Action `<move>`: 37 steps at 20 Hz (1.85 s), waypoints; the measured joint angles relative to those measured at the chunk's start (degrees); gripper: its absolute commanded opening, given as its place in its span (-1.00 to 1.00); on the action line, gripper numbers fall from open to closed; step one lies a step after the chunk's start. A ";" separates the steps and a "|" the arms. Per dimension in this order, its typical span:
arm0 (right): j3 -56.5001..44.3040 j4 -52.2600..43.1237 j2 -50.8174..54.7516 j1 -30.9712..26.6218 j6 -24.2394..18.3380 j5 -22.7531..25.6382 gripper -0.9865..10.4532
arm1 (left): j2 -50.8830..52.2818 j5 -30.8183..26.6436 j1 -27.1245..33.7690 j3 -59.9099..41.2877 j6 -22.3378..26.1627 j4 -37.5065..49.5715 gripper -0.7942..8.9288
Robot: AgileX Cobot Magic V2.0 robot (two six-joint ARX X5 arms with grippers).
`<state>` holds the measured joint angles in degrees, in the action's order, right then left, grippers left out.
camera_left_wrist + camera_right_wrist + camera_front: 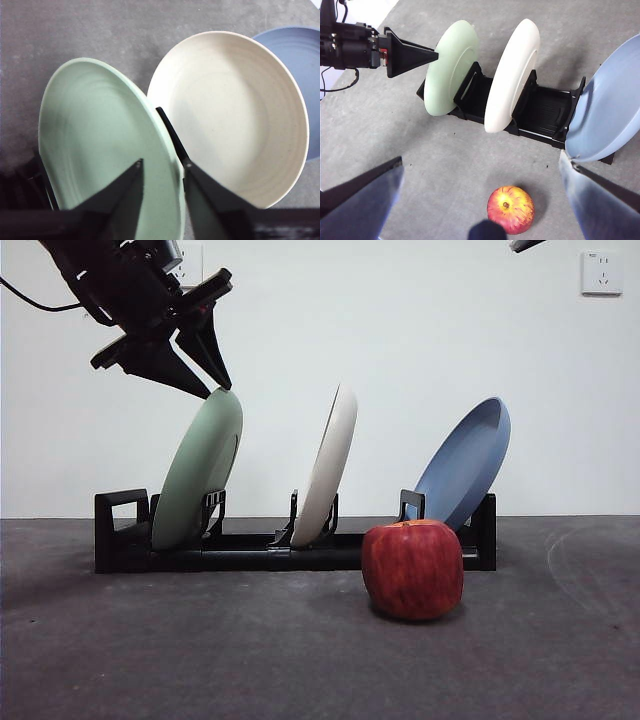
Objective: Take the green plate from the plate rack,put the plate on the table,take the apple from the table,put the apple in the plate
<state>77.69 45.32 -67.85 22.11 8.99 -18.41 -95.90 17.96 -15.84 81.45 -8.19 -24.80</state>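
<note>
My left gripper needs to pinch the green plate by its free upper rim (226,396) (170,150), because the bars of the black rack crowd the lower part of the plate.
The green plate (195,475) leans in the end slot of the black plate rack (250,555), at the left in the front view. My left gripper (218,390) hangs at the plate's top edge. In the left wrist view its jaws stand open, one on each side of the green plate's (95,140) rim. The red apple (412,568) sits on the dark grey table (150,650) in front of the rack. My right gripper (481,159) is open high above the apple (510,209), holding nothing.
A cream-white plate (330,470) leans in the rack's middle slot and a blue plate (465,460) in the far end slot. The white plate stands close beside the green one. Only a tip of the right arm (527,244) shows in the front view.
</note>
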 measured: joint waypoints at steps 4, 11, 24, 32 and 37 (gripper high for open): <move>0.00 0.00 0.00 0.00 0.00 0.00 0.10 | -3.04 0.92 -0.46 0.61 0.02 -0.90 -0.60; 0.00 -0.17 -0.02 0.00 0.00 0.00 0.10 | -3.58 -0.83 -0.52 2.03 0.09 -2.93 -0.85; 0.00 -1.66 -0.02 0.00 0.00 0.00 0.10 | -4.90 -0.17 -2.69 42.80 7.93 -38.75 -0.85; 0.04 -1.68 -0.07 0.00 0.00 0.98 0.10 | 8.39 -13.77 -13.84 45.09 13.51 -51.54 -0.85; 0.07 -1.66 -0.07 0.00 0.00 1.44 0.10 | 27.50 -29.46 -30.95 21.27 7.10 -51.56 -0.85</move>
<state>77.76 43.66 -67.92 22.11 8.99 -16.97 -68.40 -11.51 -46.78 102.72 -1.08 -76.36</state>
